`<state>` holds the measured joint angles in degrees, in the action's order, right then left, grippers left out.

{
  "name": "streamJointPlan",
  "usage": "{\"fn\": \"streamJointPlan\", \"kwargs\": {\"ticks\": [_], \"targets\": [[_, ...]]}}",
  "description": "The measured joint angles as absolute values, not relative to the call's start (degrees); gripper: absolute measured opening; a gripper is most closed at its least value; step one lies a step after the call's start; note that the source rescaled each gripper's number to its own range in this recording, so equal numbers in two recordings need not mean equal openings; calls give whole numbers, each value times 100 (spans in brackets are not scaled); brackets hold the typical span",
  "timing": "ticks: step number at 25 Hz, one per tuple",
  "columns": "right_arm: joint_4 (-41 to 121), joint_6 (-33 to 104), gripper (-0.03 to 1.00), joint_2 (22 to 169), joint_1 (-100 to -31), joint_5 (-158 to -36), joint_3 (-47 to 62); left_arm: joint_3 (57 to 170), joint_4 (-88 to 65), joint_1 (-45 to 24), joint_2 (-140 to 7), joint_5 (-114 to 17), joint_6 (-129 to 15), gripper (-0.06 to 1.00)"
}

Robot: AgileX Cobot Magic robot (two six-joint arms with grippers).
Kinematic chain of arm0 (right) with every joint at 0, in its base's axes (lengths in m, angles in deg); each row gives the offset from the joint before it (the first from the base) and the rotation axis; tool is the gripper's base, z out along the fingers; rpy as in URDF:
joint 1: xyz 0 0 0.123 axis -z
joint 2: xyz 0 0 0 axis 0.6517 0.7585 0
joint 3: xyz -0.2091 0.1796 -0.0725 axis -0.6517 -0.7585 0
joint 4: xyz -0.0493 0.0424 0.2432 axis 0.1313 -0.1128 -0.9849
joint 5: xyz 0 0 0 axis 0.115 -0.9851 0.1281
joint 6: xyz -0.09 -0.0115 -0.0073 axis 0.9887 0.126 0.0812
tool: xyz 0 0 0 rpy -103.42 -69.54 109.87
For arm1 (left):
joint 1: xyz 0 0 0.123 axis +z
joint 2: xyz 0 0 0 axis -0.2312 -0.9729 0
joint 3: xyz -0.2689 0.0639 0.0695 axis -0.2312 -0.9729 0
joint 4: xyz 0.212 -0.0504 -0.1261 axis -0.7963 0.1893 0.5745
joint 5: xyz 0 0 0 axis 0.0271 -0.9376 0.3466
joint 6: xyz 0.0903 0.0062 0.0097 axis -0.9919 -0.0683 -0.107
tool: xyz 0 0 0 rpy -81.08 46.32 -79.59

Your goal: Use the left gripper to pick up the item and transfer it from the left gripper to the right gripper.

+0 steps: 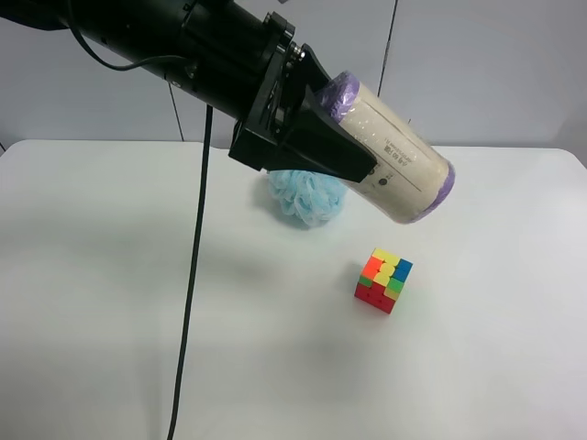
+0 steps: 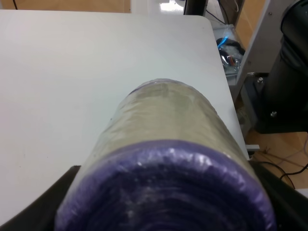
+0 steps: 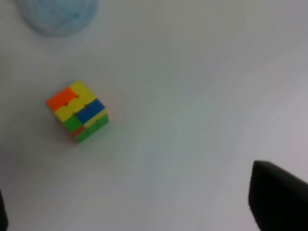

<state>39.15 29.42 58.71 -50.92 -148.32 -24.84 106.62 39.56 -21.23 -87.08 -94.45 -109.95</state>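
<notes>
My right gripper should take over the item from my left gripper next, so it should grab the cream roll (image 1: 385, 147) by its exposed purple-rimmed end (image 1: 431, 191).
The item (image 1: 404, 160), a cream-labelled roll with purple ends, is held in the air above the white table (image 1: 92, 275). The left gripper (image 1: 362, 151), on the all-black arm, is shut on it, with the roll sticking out beyond the fingers. In the left wrist view the roll (image 2: 168, 159) fills the frame between the black fingers (image 2: 48, 204). The right gripper (image 3: 144, 211) shows only as a black fingertip (image 3: 279, 202) at one edge and a sliver at the other, wide apart and empty. It is out of the exterior high view.
A multicoloured puzzle cube (image 1: 383, 280) lies on the table; it also shows in the right wrist view (image 3: 79, 110). A light-blue bath puff (image 1: 307, 194) sits behind it, below the held roll. A black cable (image 1: 188, 302) hangs down. Black equipment (image 2: 293, 72) stands past the table's edge.
</notes>
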Motion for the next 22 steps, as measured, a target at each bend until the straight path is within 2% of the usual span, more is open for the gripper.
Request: {"fn": "streamJointPlan", "kwargs": {"ticks": [7, 11, 22], "targets": [[3915, 3375, 100, 7276, -6740, -14590, -2189, 10662, 3956, -2123, -8708, -9445, -10995, 0], [3915, 3585, 100, 7837, -7307, -14410, -1885, 10662, 3956, -2123, -8708, -9445, -10995, 0], [3360, 4451, 100, 8958, -7522, -14389, -1254, 10662, 3956, -2123, -8708, -9445, -11002, 0]]}}
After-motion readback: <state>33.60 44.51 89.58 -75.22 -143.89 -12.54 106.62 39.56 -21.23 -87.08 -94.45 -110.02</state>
